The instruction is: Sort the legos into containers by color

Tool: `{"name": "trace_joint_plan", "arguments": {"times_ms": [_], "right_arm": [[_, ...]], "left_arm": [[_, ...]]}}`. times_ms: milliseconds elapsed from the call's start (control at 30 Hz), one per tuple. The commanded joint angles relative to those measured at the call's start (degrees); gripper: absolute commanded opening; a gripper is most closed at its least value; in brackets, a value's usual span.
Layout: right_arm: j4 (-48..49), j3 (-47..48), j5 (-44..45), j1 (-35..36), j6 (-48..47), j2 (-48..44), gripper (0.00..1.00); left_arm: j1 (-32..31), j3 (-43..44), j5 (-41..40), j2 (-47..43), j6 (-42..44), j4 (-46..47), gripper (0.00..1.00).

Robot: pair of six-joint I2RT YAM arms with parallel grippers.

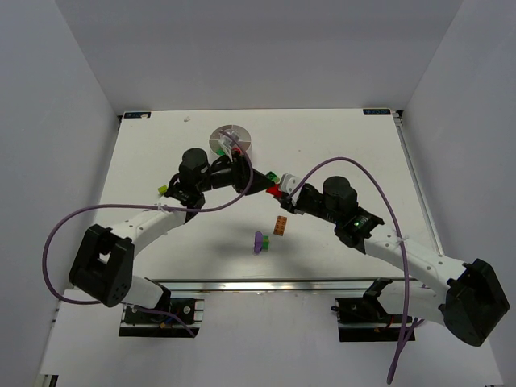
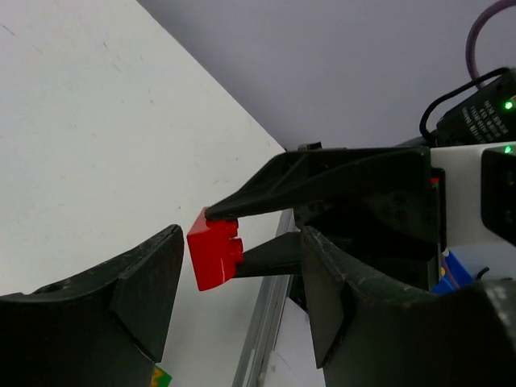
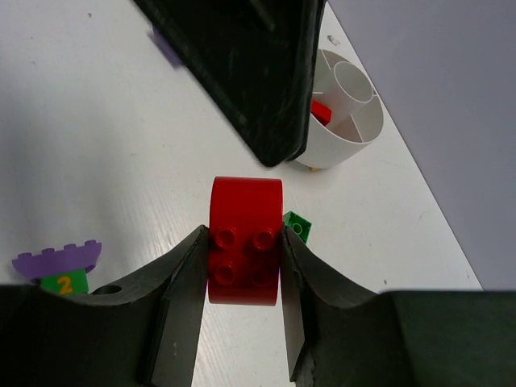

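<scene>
I need to grab the held red lego by its loose end [image 1: 272, 190] with my left gripper next. Then I will sort the lego into the round white dish [image 1: 230, 141].
My right gripper [image 1: 279, 194] is shut on a red lego [image 3: 245, 240], held above the table [image 1: 339, 153] at its middle. My left gripper [image 1: 260, 185] is open right beside it. In the left wrist view the red lego [image 2: 215, 248] sits between my open left fingers [image 2: 149, 282], touching neither. The round white dish [image 1: 230, 141] stands behind the left gripper; one wedge holds a red lego [image 3: 321, 111]. On the table lie a green lego [image 3: 300, 226], an orange lego [image 1: 280, 226], a purple lego [image 1: 260, 241] and a lime-yellow lego [image 1: 162, 190].
The left arm's dark finger [image 3: 250, 72] fills the top of the right wrist view, just ahead of the held lego. The purple lego [image 3: 58, 260] has a small green piece marked 2 against it. White walls enclose the table on three sides.
</scene>
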Motion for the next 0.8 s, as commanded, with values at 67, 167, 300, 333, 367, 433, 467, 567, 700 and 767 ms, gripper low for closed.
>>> {"name": "trace_joint_plan", "arguments": {"times_ms": [67, 167, 300, 333, 367, 433, 467, 567, 700, 767], "right_arm": [[4.1, -0.2, 1.5, -0.2, -0.2, -0.1, 0.00], [4.2, -0.3, 1.5, -0.2, 0.0, -0.2, 0.00], [4.3, -0.4, 1.1, -0.2, 0.3, -0.6, 0.00], [4.3, -0.4, 0.8, -0.2, 0.3, -0.7, 0.00], [4.3, -0.4, 0.8, -0.2, 0.3, -0.8, 0.00], [4.4, -0.6, 0.1, -0.2, 0.5, -1.0, 0.00], [4.3, -0.6, -0.1, -0.1, 0.7, -1.3, 0.00], [4.5, -0.8, -1.2, -0.1, 1.0, -1.5, 0.00], [4.7, -1.0, -1.8, -0.2, 1.1, -1.4, 0.00], [4.6, -1.0, -1.9, -0.1, 1.1, -1.5, 0.00]], "left_arm": [[-2.2, 2.6, 0.2, 0.3, 4.8, -6.3, 0.69], [-2.7, 3.0, -0.6, 0.5, 6.2, -8.2, 0.69], [-3.6, 3.6, -1.3, 1.5, 7.7, -10.3, 0.69], [-3.9, 3.8, -1.4, 1.8, 7.8, -10.5, 0.69], [-4.0, 3.8, -1.3, 1.9, 7.7, -10.6, 0.69], [-4.2, 3.9, -1.3, 2.5, 7.7, -10.6, 0.69], [-4.2, 3.9, -1.2, 2.5, 7.5, -10.3, 0.69], [-4.3, 3.6, -0.6, 2.5, 6.7, -9.2, 0.68], [-4.3, 3.6, 0.1, 2.7, 6.4, -8.7, 0.61], [-4.3, 3.6, 0.2, 3.1, 6.1, -8.5, 0.54]]}}
